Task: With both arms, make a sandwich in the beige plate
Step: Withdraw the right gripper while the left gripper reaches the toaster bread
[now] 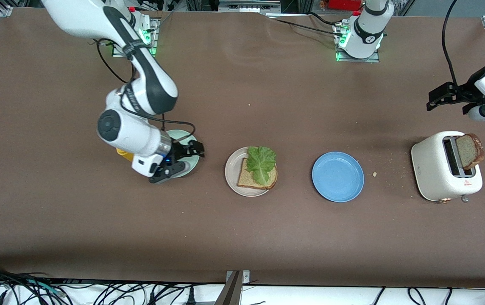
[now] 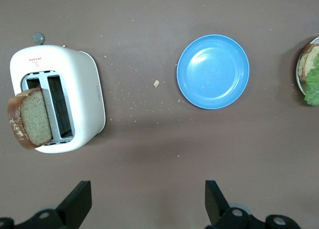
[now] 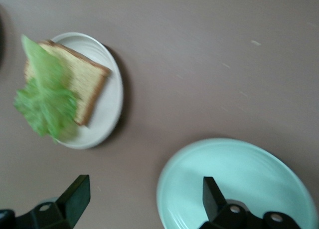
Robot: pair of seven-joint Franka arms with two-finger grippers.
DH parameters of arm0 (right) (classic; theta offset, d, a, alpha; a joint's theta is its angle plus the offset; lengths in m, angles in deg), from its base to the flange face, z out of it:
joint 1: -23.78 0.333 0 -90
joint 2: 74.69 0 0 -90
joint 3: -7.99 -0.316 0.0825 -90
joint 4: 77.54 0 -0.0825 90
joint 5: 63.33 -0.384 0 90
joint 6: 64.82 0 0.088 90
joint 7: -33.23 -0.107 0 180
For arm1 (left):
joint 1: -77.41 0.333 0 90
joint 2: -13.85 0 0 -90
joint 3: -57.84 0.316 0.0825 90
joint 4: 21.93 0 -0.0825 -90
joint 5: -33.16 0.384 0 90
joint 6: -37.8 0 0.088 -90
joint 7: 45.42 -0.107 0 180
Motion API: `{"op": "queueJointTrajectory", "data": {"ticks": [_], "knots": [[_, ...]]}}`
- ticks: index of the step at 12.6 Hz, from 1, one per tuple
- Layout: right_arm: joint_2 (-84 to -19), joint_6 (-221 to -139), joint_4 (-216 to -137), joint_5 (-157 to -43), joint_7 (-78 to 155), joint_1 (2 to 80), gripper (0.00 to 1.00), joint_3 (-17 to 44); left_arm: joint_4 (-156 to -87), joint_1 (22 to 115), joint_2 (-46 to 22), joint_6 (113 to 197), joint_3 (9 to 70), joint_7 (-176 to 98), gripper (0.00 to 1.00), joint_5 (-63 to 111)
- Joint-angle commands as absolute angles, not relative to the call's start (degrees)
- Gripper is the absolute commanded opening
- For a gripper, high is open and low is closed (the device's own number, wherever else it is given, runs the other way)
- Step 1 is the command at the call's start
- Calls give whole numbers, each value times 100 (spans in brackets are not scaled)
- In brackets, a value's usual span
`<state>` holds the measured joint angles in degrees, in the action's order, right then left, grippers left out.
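Note:
My left gripper will next take the toast slice by its crust edge, which sticks out of the toaster. Then it will put the slice on top of the lettuce on the beige plate.
The beige plate sits mid-table with one toast slice on it and a green lettuce leaf on top of the slice. A second toast slice stands in the white toaster toward the left arm's end. My left gripper hangs open and empty above the table beside the toaster. My right gripper is open and empty over the mint-green plate. The right wrist view shows the beige plate, its toast and the lettuce.
A blue plate lies bare between the beige plate and the toaster. Crumbs are scattered beside the toaster. A yellow object is mostly hidden under the right arm's wrist, next to the mint-green plate.

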<state>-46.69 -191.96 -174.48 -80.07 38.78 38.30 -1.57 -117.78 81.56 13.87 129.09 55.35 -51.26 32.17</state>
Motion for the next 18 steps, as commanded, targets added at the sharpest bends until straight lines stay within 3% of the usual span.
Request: {"op": "queueJointTrajectory", "data": {"ticks": [1, 5, 10, 18], "knots": [[-5289, -18658, -17967, -7601, 3912, 3408, 100, -220, -11774, 8215, 1377, 12886, 5485, -5105, 100, 3369], [-5833, -17936, -17967, -7187, 3921, 2959, 100, -220, -11774, 8381, 1263, 12921, 5485, -5122, 100, 3378], [-6335, -17416, -18019, -6431, 3790, 2413, 100, -186, -11378, 8873, 446, 13026, 5485, -5184, 100, 4010], [-6933, -16880, -17923, -5903, 3217, 2369, 100, 377, -11570, 10060, -591, 14483, 5476, -6219, 100, 4213]]}}
